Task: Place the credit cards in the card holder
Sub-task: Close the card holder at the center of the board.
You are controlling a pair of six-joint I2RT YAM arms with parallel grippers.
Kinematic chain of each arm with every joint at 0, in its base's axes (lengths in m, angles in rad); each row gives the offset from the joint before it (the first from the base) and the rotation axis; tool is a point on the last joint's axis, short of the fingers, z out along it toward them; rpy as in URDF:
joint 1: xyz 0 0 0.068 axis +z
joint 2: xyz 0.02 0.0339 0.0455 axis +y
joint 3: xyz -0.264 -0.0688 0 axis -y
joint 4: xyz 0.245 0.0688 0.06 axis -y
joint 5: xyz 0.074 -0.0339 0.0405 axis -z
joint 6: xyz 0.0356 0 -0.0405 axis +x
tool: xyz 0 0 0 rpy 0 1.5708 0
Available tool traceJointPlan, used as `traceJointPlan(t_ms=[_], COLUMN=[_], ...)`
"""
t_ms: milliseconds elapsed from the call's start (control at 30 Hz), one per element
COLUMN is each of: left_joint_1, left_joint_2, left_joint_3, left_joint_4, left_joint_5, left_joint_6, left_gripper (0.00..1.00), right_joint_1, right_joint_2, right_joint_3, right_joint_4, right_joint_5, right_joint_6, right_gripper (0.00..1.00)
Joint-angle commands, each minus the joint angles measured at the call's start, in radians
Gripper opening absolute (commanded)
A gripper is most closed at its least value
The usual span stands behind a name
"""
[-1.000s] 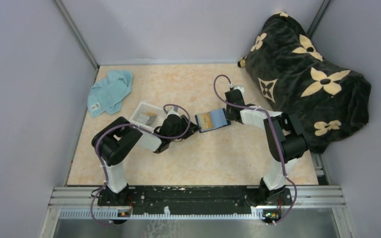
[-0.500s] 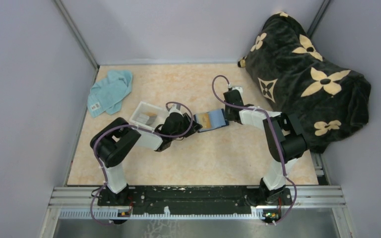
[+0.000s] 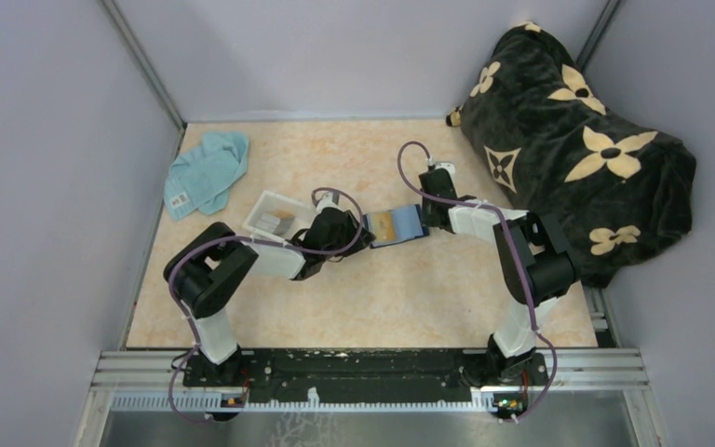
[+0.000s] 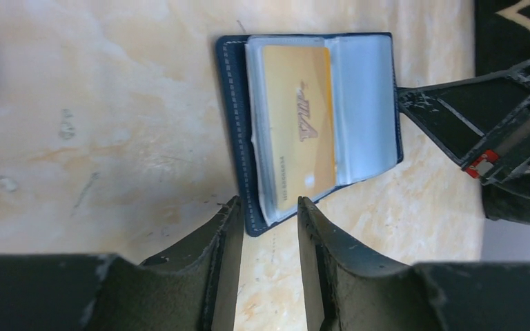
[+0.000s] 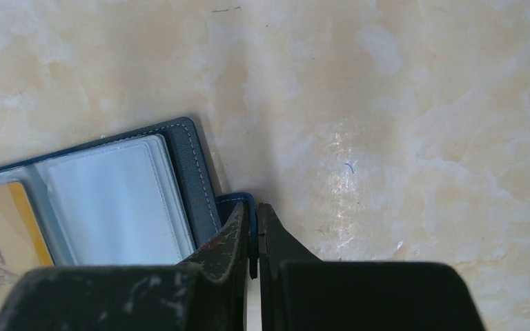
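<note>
The holder's clear sleeve is still below one finger of my left gripper, so it isn't time to close on the holder's near corner yet. My left gripper should first go about 3 cm outward and about 1 cm lower.
The navy-blue card holder (image 3: 397, 226) lies open on the table between my two grippers. An orange-yellow card (image 4: 300, 124) sits in one of its clear sleeves. My left gripper (image 4: 266, 207) is open and empty, with its fingertips on either side of the holder's near corner (image 4: 259, 221). My right gripper (image 5: 254, 221) is shut on a navy flap at the holder's other edge (image 5: 197, 172). It shows in the left wrist view (image 4: 455, 117) too. Greyish cards (image 3: 277, 222) lie in the clear tray (image 3: 263, 207) behind my left arm.
A teal cloth (image 3: 207, 172) lies at the back left. A big black blanket with tan flowers (image 3: 577, 130) fills the right side, close behind my right arm. Grey walls close in the table.
My left gripper has barely moved and is still at the card holder's left corner. The holder has shifted slightly left. The right gripper keeps its hold.
</note>
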Motion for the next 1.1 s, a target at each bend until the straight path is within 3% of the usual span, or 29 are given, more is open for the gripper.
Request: traceJointPlan(t_ms=[0, 267, 433, 600, 867, 1067], left_joint_1=[-0.004, -0.004, -0.005, -0.004, -0.004, -0.005], left_joint_2=[-0.056, 0.002, 0.015, 0.043, 0.150, 0.222], left_joint_3=[0.035, 0.128, 0.169, 0.224, 0.346, 0.418], left_joint_4=[-0.162, -0.272, -0.363, -0.466, -0.596, -0.705], left_joint_5=[-0.084, -0.087, -0.134, -0.168, -0.156, -0.179], left_joint_6=[0.072, 0.167, 0.173, 0.191, 0.224, 0.236], left_gripper=[0.42, 0.44, 0.36, 0.17, 0.02, 0.00], right_joint_1=[0.013, 0.015, 0.015, 0.016, 0.017, 0.018], right_joint_2=[-0.039, -0.051, -0.053, -0.055, -0.069, -0.071], right_joint_3=[0.000, -0.004, -0.005, -0.008, -0.020, -0.021], right_joint_4=[0.000, -0.004, -0.006, -0.001, 0.000, -0.003], right_joint_5=[-0.010, -0.008, -0.003, -0.004, -0.001, -0.004], right_joint_6=[0.016, 0.014, 0.011, 0.011, 0.009, 0.005], right_gripper=[0.00, 0.00, 0.00, 0.00, 0.00, 0.00])
